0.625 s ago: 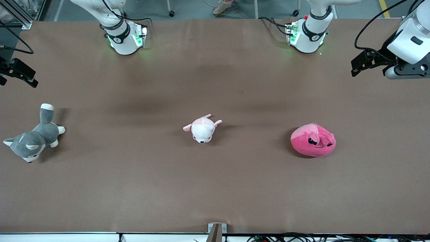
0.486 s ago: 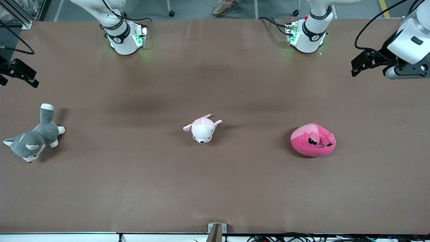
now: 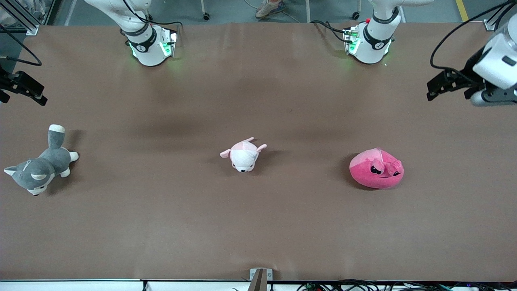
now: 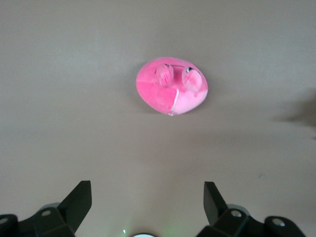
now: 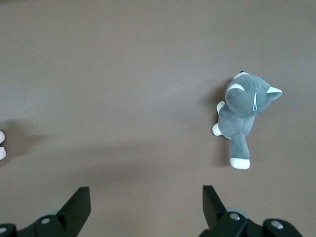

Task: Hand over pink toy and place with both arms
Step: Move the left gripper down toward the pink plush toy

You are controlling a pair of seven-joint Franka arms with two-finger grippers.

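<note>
The left gripper should next grip the pink toy by its round ear, so that the rest of the pink toy's body stays free for the handover.
The pink toy, a hot-pink rounded plush with angry black eyes, lies on the brown table toward the left arm's end. It also shows in the left wrist view. My left gripper hangs open and empty high over the table at the left arm's end, well apart from the toy; its open fingers show in the left wrist view. My right gripper hangs open and empty over the right arm's end of the table; it also shows in the right wrist view.
A small pale pink-and-white plush lies mid-table. A grey-and-white husky plush lies at the right arm's end, also in the right wrist view. The two arm bases stand along the table's edge farthest from the front camera.
My left gripper has shifted slightly toward the table's end and a little lower in the front view. The right gripper and the toys have not moved.
</note>
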